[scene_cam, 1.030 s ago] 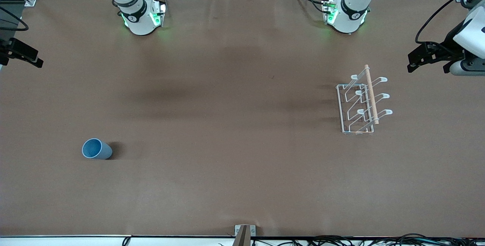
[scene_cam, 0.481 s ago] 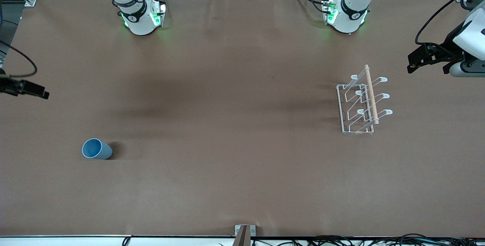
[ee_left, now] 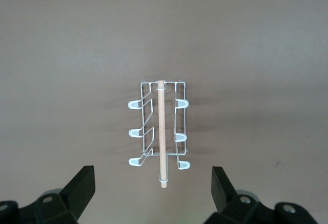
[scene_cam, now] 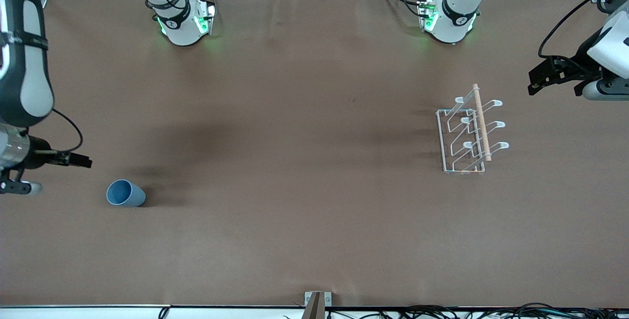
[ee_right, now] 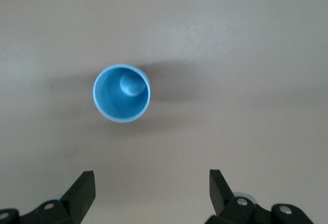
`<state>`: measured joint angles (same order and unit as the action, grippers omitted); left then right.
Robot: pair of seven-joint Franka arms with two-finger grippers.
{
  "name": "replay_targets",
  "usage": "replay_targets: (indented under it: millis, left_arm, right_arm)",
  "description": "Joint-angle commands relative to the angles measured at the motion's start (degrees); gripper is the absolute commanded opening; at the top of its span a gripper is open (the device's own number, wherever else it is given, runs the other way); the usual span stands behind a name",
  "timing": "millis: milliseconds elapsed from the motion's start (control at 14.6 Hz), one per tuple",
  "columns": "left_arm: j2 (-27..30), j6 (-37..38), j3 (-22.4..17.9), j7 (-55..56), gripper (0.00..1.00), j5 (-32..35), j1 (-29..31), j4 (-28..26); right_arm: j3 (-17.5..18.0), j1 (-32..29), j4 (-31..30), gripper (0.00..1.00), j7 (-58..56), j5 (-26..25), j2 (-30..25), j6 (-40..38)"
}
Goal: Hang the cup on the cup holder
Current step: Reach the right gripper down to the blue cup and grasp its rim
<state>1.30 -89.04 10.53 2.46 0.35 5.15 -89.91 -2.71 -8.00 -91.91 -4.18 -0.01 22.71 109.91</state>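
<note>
I should next grab the light blue cup (scene_cam: pixel 125 193) by its rim with my right gripper, so that the cup gets on its way to the cup holder.
The light blue cup (scene_cam: pixel 125 193) stands mouth up on the brown table toward the right arm's end. In the right wrist view I look down into the cup (ee_right: pixel 122 93). My right gripper (scene_cam: pixel 73 160) hangs over the table beside the cup, open and apart from it; the same right gripper (ee_right: pixel 152 193) holds nothing. The white wire cup holder (scene_cam: pixel 467 134) with its wooden dowel stands toward the left arm's end. My left gripper (scene_cam: pixel 540 77) hovers open over the table beside it. The left wrist view shows the cup holder (ee_left: pixel 161 131) past the empty left gripper (ee_left: pixel 152 188).
Both arm bases (scene_cam: pixel 182 24) (scene_cam: pixel 449 19) stand along the table's edge farthest from the front camera. A small metal bracket (scene_cam: pixel 317 302) and loose cables (scene_cam: pixel 491 311) lie at the edge nearest the camera.
My right arm has swung toward the front camera and now hangs close beside the cup. The left arm, the cup and the cup holder have not moved.
</note>
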Motion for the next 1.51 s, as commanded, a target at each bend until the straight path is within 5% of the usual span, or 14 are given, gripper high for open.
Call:
replay_targets:
  millis: [0, 618, 824, 893, 1099, 1236, 1442]
  left_arm:
    - [-0.51, 0.36, 0.10, -0.26, 1.00, -0.53, 0.21, 1.23]
    - [0.10, 0.45, 0.19, -0.35, 1.00, -0.70, 0.22, 1.32]
    - [0.19, 0.45, 0.63, -0.35, 1.00, -0.79, 0.04, 1.41]
    - [0.19, 0.45, 0.98, -0.35, 1.00, -0.70, 0.13, 1.41]
    - [0.19, 0.45, 1.07, -0.43, 1.00, -0.70, 0.13, 1.41]
    - [0.19, 0.36, 1.07, -0.52, 1.00, -0.79, 0.13, 1.41]
    - [0.19, 0.36, 1.07, -0.52, 1.00, -0.70, 0.21, 1.41]
  right_arm:
    - [0.42, 0.00, 0.06, 0.98, -0.83, 0.80, 3.12, 4.60]
    - [0.51, 0.26, -0.02, 0.97, -0.83, 4.06, 11.56, 14.46]
    - [0.51, 0.09, -0.02, 0.84, -2.31, 4.06, 12.96, 16.64]
    - [0.51, -0.26, -0.02, 0.76, -3.54, 4.06, 13.41, 17.01]
    - [0.51, -0.26, -0.02, 0.19, -4.26, 4.06, 13.41, 16.92]
    - [0.51, -0.35, 0.06, 0.05, -4.26, 4.06, 13.41, 17.01]
    - [0.42, 0.26, -0.02, 0.03, -4.17, 4.06, 12.45, 16.05]
